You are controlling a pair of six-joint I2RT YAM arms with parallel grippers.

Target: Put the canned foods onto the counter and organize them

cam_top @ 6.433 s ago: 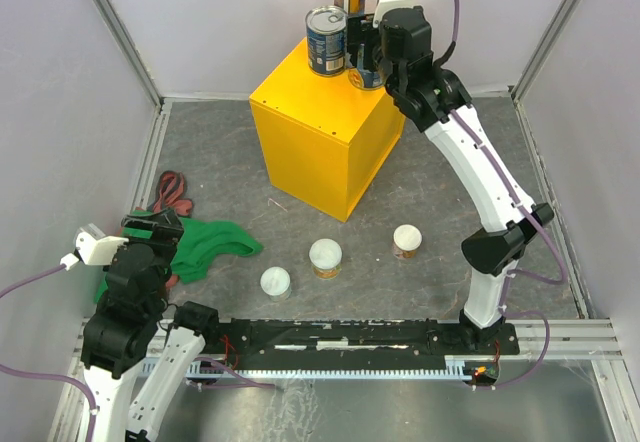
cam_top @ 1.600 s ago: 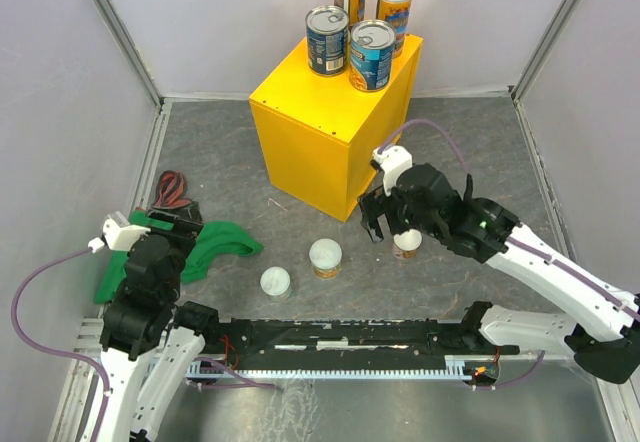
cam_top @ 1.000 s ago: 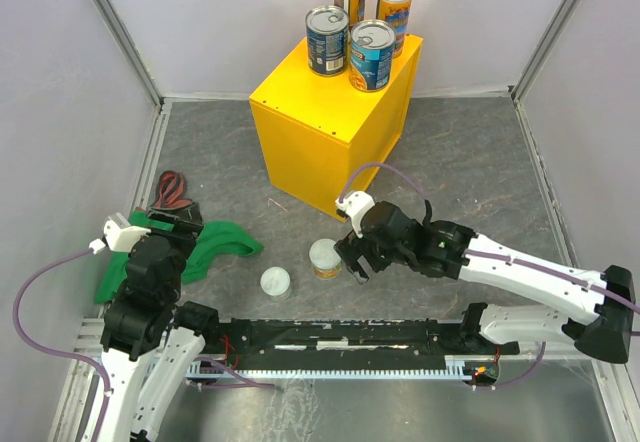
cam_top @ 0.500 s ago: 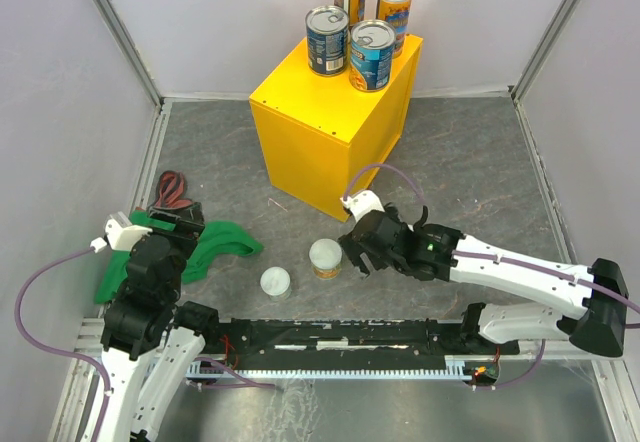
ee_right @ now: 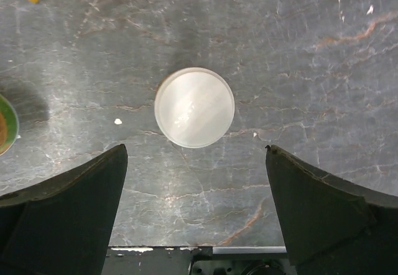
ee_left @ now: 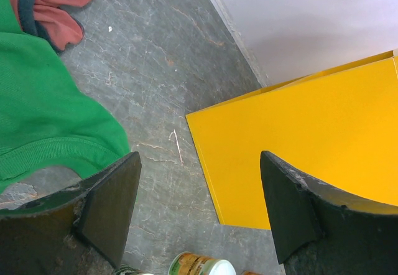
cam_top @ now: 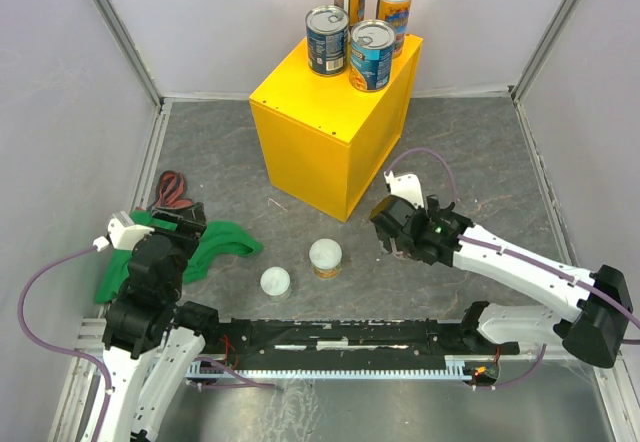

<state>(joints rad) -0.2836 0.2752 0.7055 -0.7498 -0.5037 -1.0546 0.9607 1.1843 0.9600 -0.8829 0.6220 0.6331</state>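
Note:
I should grab the short white-lidded can by its round sides with my right gripper next. The can's base then stays free to stand on top of the yellow box.
The yellow box [cam_top: 325,132] carries two blue-labelled cans [cam_top: 326,39] and two tall orange-labelled cans [cam_top: 394,4]. On the floor in front of it stand two short white-lidded cans [cam_top: 325,258] [cam_top: 275,281]. My right gripper [cam_top: 396,234] hangs open over a third short can, which the top view hides. The right wrist view shows that can's white lid [ee_right: 194,116] just beyond the open right gripper [ee_right: 194,153], untouched. My left gripper [cam_top: 175,224] is open and empty at the lower left; in its wrist view the left gripper [ee_left: 199,163] faces the yellow box.
A green cloth [cam_top: 215,242] with a red cloth [cam_top: 172,190] behind it lies on the grey floor by the left arm. Angled side walls enclose the floor. A black rail [cam_top: 350,337] runs along the near edge. A short can [ee_left: 202,265] shows at the left wrist view's bottom.
My right arm swung right, from beside the middle floor can to above the right-hand one, jaws staying wide. The left arm has not moved.

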